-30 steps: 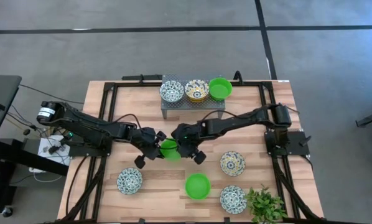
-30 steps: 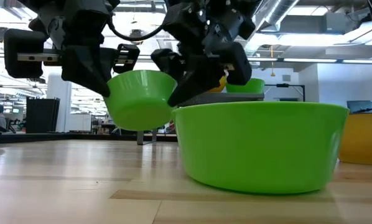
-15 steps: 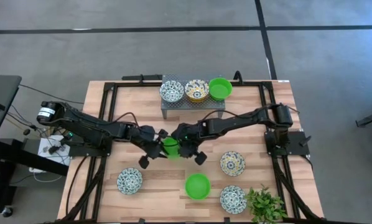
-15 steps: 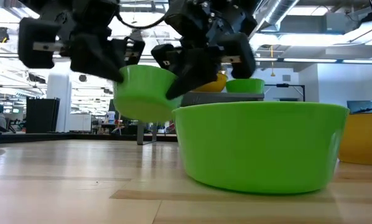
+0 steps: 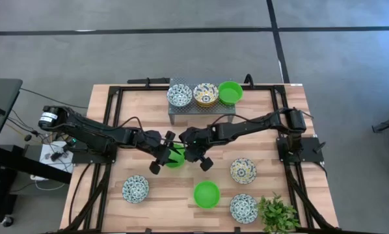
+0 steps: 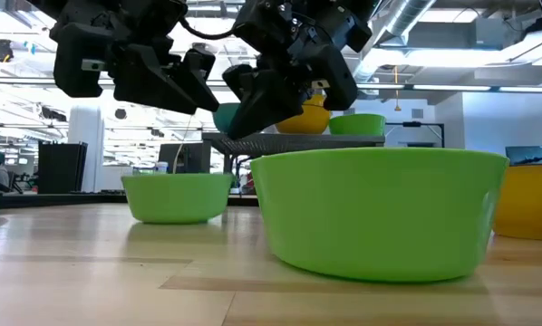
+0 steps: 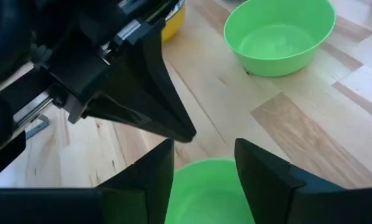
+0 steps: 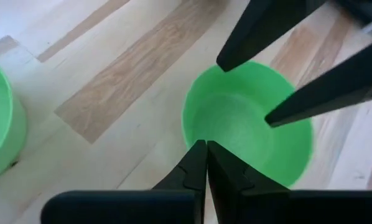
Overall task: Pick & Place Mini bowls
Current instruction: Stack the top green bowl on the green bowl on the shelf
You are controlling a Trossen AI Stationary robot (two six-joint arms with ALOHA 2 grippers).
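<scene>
The green bowl between both grippers is below my right gripper, which is shut. My right gripper will open again and go down, then grab its rim [image 8: 185,127].
A plain green mini bowl [image 5: 175,156] [image 6: 176,196] stands upright on its base at the table's middle. My left gripper [image 5: 168,154] [image 7: 204,165] hangs open just above it, one finger over each side of the rim. My right gripper [image 5: 187,153] [image 8: 206,152] comes in from the right and is shut, its tip [image 6: 228,127] above the bowl's rim with nothing in it. A second green mini bowl [image 5: 206,194] [image 6: 380,213] stands nearer the front edge.
A low metal rack [image 5: 202,109] at the far edge carries a blue-and-white, a yellow and a green bowl. On the table stand blue-and-white bowls [image 5: 135,188] [image 5: 244,208] and a yellow patterned one [image 5: 243,170]. A leafy plant [image 5: 277,214] fills the near right corner.
My left gripper has opened and my right gripper has shut. The green bowl, held clear of the table between them a second ago, has come down and now stands upright on the wood below both grippers.
</scene>
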